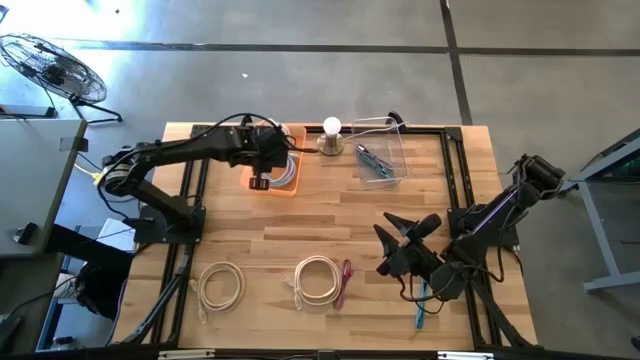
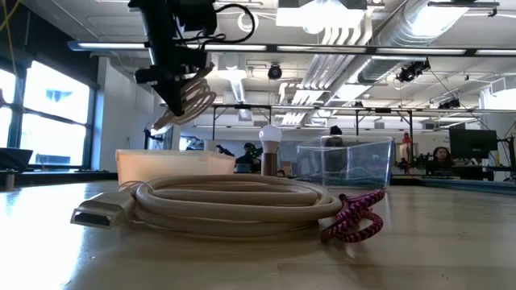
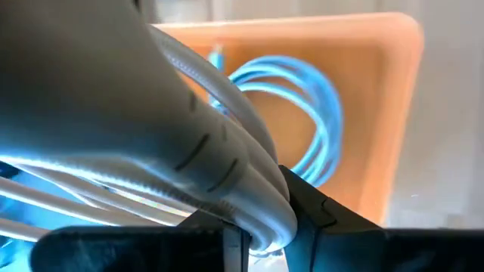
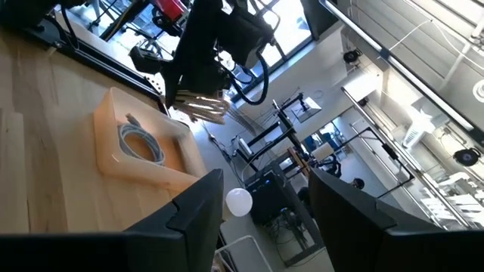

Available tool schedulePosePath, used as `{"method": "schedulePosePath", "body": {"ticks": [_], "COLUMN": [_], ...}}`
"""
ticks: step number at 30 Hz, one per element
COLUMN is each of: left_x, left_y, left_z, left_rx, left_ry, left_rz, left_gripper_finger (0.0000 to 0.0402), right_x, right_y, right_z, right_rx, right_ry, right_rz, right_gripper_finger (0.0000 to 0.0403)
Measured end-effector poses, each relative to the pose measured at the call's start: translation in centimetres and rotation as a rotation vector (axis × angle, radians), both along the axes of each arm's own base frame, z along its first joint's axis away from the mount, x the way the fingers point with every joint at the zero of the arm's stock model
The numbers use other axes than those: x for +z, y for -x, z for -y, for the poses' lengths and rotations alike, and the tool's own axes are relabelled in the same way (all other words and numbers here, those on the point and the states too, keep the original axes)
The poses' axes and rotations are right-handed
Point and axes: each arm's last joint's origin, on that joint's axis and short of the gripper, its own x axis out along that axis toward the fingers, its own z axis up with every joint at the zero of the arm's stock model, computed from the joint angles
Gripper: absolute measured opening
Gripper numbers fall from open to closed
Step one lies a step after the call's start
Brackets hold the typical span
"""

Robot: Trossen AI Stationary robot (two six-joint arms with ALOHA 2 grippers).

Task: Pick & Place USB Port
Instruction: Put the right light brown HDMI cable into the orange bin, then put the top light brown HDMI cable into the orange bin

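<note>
My left gripper should release the coiled white HDMI cable (image 2: 193,97), which would land across the edge of the orange tray, partly out on the table.
My left gripper (image 1: 262,162) hangs over the orange tray (image 1: 293,188) at the table's far side and is shut on a coiled white HDMI cable (image 2: 193,97). The coil is lifted clear above the tray (image 2: 173,165). Another coiled cable (image 3: 302,98) lies inside the tray (image 3: 378,113). My right gripper (image 1: 400,240) waits open near the table's right side, touching nothing; its wrist view shows the tray (image 4: 132,151) and the held coil (image 4: 200,106). My left gripper (image 3: 265,242) pinches several strands of the white cable's coil (image 3: 249,204) between its two fingers, coming from above and pointing down. The coil (image 2: 197,101) hangs tilted beside and below the fingers, clear of the tray.
A clear plastic bin (image 1: 380,160) with small items and a light bulb on a base (image 1: 331,135) stand by the far edge. Two white coiled cables (image 1: 220,285) (image 1: 318,278) and a magenta cable (image 1: 343,283) lie near the near edge. Black rails frame the table.
</note>
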Motion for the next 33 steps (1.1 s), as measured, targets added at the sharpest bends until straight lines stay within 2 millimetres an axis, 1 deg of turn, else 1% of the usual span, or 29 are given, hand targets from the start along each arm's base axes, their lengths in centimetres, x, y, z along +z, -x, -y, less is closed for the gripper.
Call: {"method": "schedulePosePath", "body": {"ticks": [2,5,8,12,16,20,25,33], "left_x": [0.0,0.1,0.1,0.1,0.1,0.1,0.1,0.2], "left_y": [-0.2,-0.6,-0.9,-1.3,-1.4,-1.2,-0.7,-0.5], "left_z": [0.4,1.4,2.4,3.4,3.5,3.0,2.5,2.4], "left_rx": [-0.011,-0.069,-0.126,-0.16,-0.156,-0.114,-0.074,-0.057], "left_ry": [-0.033,-0.051,-0.058,-0.066,-0.066,-0.085,-0.087,-0.158], "left_rz": [-0.011,-0.022,-0.031,-0.018,-0.013,-0.02,-0.049,-0.08], "left_gripper_finger": [0.0053,0.008,0.0114,0.0165,0.0215,0.0252,0.0276,0.028], "right_x": [0.0,-0.2,-0.5,-0.8,-0.9,-0.9,-0.9,-0.9], "right_y": [0.0,0.0,0.0,0.0,0.0,0.1,0.3,0.5], "right_z": [0.0,0.0,0.0,0.1,0.1,0.0,-0.3,-0.5], "right_rx": [0.002,0.008,0.027,0.033,0.034,0.035,0.048,0.057], "right_ry": [-0.001,-0.006,-0.003,-0.007,-0.011,-0.02,-0.03,-0.03], "right_rz": [0.001,0.004,-0.006,-0.007,-0.003,0.006,0.016,0.016], "right_gripper_finger": [0.0188,0.0188,0.0188,0.0188,0.0188,0.0188,0.0188,0.0188]}}
